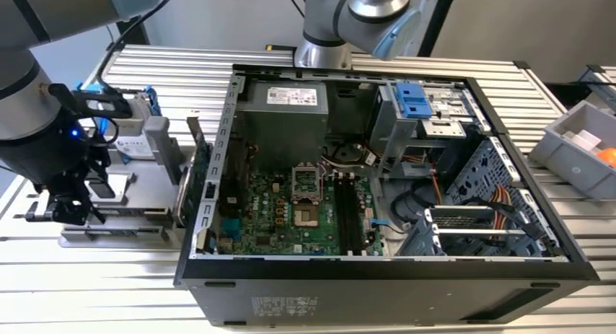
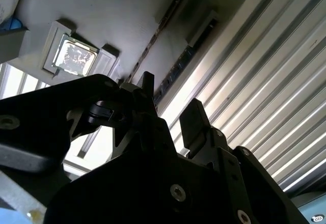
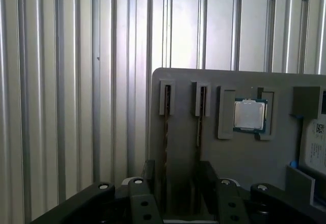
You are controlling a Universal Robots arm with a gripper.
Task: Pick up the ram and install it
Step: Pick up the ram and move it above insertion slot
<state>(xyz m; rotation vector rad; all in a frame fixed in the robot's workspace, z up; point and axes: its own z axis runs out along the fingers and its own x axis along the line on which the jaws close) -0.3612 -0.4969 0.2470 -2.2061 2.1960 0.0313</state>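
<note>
My gripper will grab the ram stick by its exposed upper edge (image 3: 164, 175) between its ends next, because those ends sit inside the fixture slots.
Two ram sticks stand on edge in slots of a grey fixture plate (image 3: 239, 158). One ram stick (image 3: 166, 130) runs down into the gap between my fingers, and the other (image 3: 199, 127) lies beside it, by one finger. My gripper (image 3: 178, 178) is open above them, touching neither as far as I can see. The second wrist view shows the same gripper (image 2: 170, 104) with its dark fingers apart over a thin ram stick (image 2: 150, 43). In the exterior view the gripper (image 1: 68, 208) hangs over the fixture at that view's left. The motherboard's black slots (image 1: 345, 211) lie inside the open computer case.
A processor chip (image 3: 249, 114) sits in a recess of the plate. An open computer case (image 1: 385, 269) fills the middle of the ribbed metal table (image 1: 115, 291). A silver drive (image 1: 140, 143) sits in the fixture, and a green card (image 1: 198, 168) stands by the case. A grey bin (image 1: 582, 143) is at the exterior view's right.
</note>
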